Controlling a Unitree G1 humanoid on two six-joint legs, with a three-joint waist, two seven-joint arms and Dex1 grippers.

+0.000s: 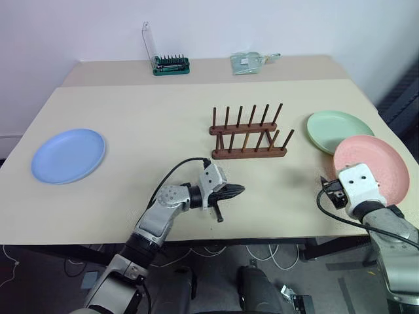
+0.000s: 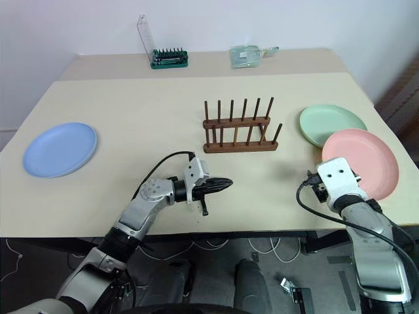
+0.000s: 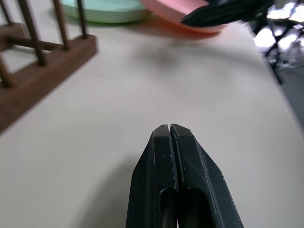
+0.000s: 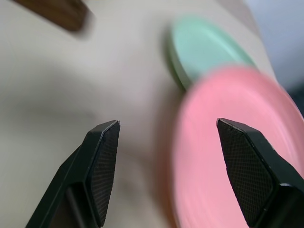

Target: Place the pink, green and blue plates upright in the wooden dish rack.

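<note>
My right gripper should next grab the pink plate by its rim [image 4: 176,156]. Then it can stand the plate upright in the wooden dish rack.
The wooden dish rack [image 1: 249,134] stands mid-table with nothing between its pegs. A blue plate [image 1: 69,155] lies flat at the far left. At the right lie the green plate [image 1: 339,131] and, nearer the front edge, the pink plate [image 1: 371,168], whose rim covers a bit of the green one. My left gripper [image 1: 236,190] is shut and holds nothing; it points right, low over the table in front of the rack [image 3: 45,71]. My right gripper [image 4: 166,126] stands open at the near left rim of the pink plate [image 4: 223,156], its fingers apart with nothing between them.
A green box of tool bits [image 1: 171,64] and a clear plastic bag [image 1: 252,62] sit on the far table strip by the wall. The table's front edge runs just under both arms, and its right edge is close past the pink plate.
</note>
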